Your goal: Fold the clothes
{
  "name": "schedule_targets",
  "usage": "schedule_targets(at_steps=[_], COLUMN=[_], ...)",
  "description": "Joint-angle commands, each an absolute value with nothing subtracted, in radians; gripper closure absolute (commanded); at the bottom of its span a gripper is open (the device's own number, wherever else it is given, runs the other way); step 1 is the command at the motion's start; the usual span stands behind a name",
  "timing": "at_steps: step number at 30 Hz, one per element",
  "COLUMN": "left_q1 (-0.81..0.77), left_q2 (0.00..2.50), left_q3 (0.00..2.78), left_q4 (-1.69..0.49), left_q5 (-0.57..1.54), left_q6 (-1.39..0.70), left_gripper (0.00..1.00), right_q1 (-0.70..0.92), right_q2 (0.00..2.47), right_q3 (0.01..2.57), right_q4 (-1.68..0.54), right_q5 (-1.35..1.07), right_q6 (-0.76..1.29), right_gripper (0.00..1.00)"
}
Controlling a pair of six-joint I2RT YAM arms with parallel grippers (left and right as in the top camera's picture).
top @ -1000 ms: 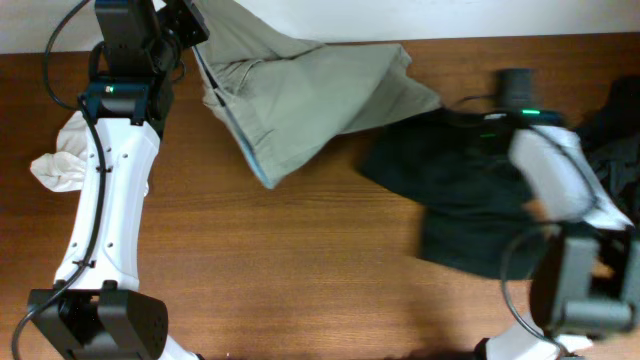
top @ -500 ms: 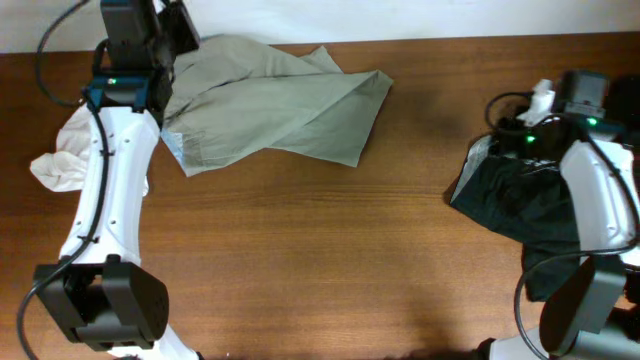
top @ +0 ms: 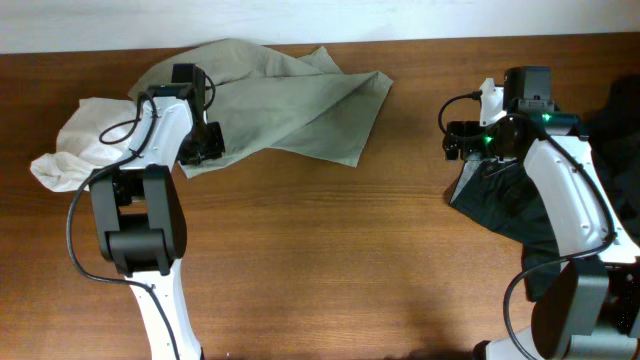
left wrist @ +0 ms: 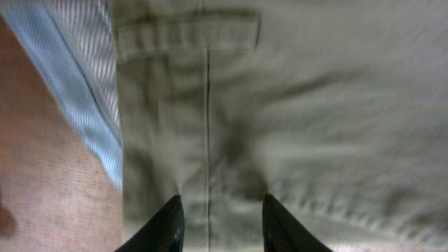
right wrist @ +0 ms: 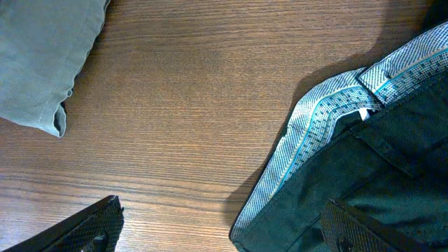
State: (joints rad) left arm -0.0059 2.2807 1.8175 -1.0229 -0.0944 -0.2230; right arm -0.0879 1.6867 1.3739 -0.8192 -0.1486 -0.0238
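The olive trousers need to be stretched and straightened for folding. My right gripper should grab their leg-end corner (top: 355, 160) next, opposite their waistband end (top: 194, 168).
Olive trousers (top: 290, 100) lie spread flat at the back left of the table. My left gripper (top: 203, 145) hangs over their waistband end. In the left wrist view its jaws (left wrist: 220, 224) stand apart, and the olive cloth (left wrist: 315, 105) with its belt loop and seam lies flat beneath them. A dark green garment (top: 515, 215) with a pale blue dotted waistband lining (right wrist: 329, 112) lies at the right. My right gripper (top: 455, 140) is wide open just left of it. Between its fingers (right wrist: 234, 227) I see bare wood and the garment's edge (right wrist: 392, 161).
A crumpled white cloth (top: 75, 145) lies at the far left beside the trousers. More dark clothing (top: 620, 110) is piled at the right edge. A folded olive corner (right wrist: 42, 56) shows in the right wrist view. Brown wooden table (top: 320, 260) fills the middle.
The olive trousers, lifted a second ago, now lie flat, and my left gripper has let go and come down over the waistband. The dark garment moved right; my right gripper opened.
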Motion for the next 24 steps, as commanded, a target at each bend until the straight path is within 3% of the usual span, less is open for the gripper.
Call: schedule_targets(at_steps=[1,2,5,6,7,9,10,12,13,14,18,20,24], left_q1=[-0.005,-0.005,-0.001,0.006,0.011,0.018,0.018,0.018,0.018,0.017,0.016,0.016,-0.026], left_q2=[2.291,2.291,2.290,2.289,2.289,2.291,2.291,2.292,2.292,2.292,2.291,2.291,2.250], left_q3=[1.820,1.821,1.821,1.821,1.821,1.816,1.803,1.741,1.716,1.716,1.716,1.715,1.665], left_q4=[-1.082,-1.073,-1.083,-1.088,-1.095,-1.115,-1.103,-1.039,-1.014,-1.018,-1.285,-1.447,-1.459], left_q5=[-0.157,-0.192,-0.192,-0.191,-0.191,-0.187,-0.187,-0.138,-0.107,-0.091,-0.014,-0.022,-0.028], left_q6=[-0.215,-0.215,-0.261,-0.273,-0.299,-0.305,-0.307,-0.305,-0.305,-0.305,-0.282,-0.207,-0.165], left_gripper=[0.64,0.46,0.27,0.13,0.06,0.06,0.10,0.36,0.81,1.00,1.00,1.00,1.00], right_q1=[-0.085,-0.085,-0.085,-0.085,-0.085,-0.085,-0.085,-0.085,-0.085,-0.085,-0.085,-0.085,-0.046], right_q2=[1.691,1.691,1.691,1.691,1.691,1.691,1.691,1.691,1.691,1.691,1.691,1.691,1.700], right_q3=[1.376,1.376,1.376,1.375,1.375,1.375,1.375,1.375,1.375,1.375,1.375,1.375,1.375], right_q4=[-0.822,-0.823,-0.823,-0.823,-0.823,-0.823,-0.823,-0.824,-0.824,-0.825,-0.824,-0.804,-0.747], right_q5=[-0.154,-0.154,-0.154,-0.154,-0.153,-0.147,-0.147,-0.147,-0.147,-0.147,-0.152,-0.286,-0.360], right_q6=[-0.023,-0.023,-0.023,-0.023,-0.023,-0.023,-0.023,-0.023,-0.023,-0.023,-0.023,-0.023,0.016], right_gripper=[0.05,0.05,0.05,0.05,0.05,0.05,0.05,0.05,0.05,0.05,0.19,0.05,0.05])
